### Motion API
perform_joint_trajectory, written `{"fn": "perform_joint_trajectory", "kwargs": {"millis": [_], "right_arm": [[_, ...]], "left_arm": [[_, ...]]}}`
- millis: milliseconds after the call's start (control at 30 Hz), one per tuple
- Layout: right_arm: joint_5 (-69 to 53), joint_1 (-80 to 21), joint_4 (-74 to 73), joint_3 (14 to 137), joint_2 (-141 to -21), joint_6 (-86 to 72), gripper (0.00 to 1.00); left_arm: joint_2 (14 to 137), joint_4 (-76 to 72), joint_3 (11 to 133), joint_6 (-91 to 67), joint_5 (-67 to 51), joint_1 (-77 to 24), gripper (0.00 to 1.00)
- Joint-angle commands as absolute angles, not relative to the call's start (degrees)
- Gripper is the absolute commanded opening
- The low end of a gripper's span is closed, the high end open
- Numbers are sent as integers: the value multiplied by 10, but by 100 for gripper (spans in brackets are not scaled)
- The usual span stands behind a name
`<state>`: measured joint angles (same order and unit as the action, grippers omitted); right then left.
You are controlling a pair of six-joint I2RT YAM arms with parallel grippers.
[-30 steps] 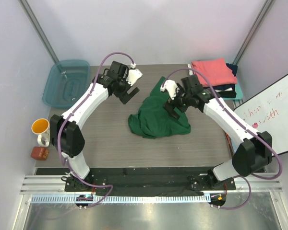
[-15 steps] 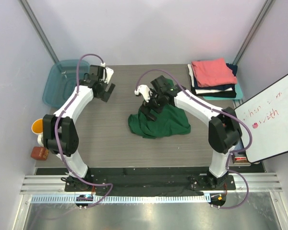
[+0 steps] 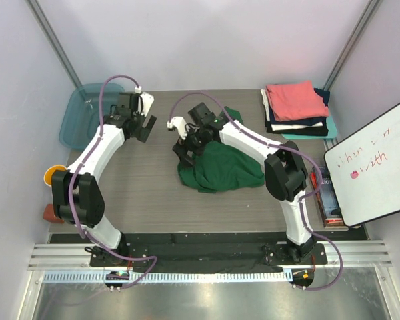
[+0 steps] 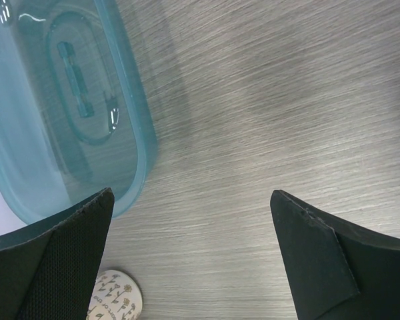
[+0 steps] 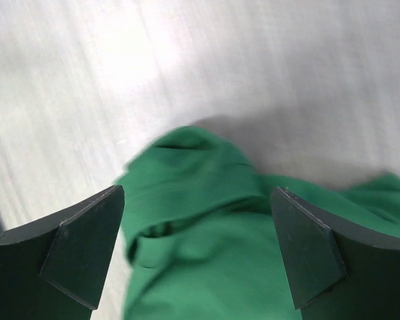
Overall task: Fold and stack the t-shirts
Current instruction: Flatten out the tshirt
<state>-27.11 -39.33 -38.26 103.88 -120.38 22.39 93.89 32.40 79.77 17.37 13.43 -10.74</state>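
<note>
My right gripper will next pinch the dark green t-shirt by its edge. Then both grippers can spread it for folding.
A dark green t-shirt lies crumpled in the middle of the table. My right gripper hovers open over its left edge; in the right wrist view the green cloth shows between and below the wide-apart fingers, not pinched. At the back right stands a stack of folded t-shirts, coral-pink on top, with white, dark and teal ones under it. My left gripper is open over bare table at the back left, next to the tub, nothing between its fingers.
A translucent teal plastic tub sits at the back left corner. A mug and a small brown object stand at the left edge. A whiteboard leans at the right. A flower-patterned disc shows under the left gripper.
My right gripper has swept leftward across the green shirt to its left edge. My left gripper has moved from the table's middle to the back left, beside the tub. Both stayed open.
</note>
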Motion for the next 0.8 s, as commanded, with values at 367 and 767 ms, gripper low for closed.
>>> {"fn": "perform_joint_trajectory", "kwargs": {"millis": [367, 767], "right_arm": [[-170, -419, -386, 1056, -1263, 280, 78], [-57, -419, -423, 1088, -1195, 383, 1]], "left_arm": [[905, 298, 789, 190, 96, -80, 100], [921, 295, 786, 185, 56, -72, 100]]}}
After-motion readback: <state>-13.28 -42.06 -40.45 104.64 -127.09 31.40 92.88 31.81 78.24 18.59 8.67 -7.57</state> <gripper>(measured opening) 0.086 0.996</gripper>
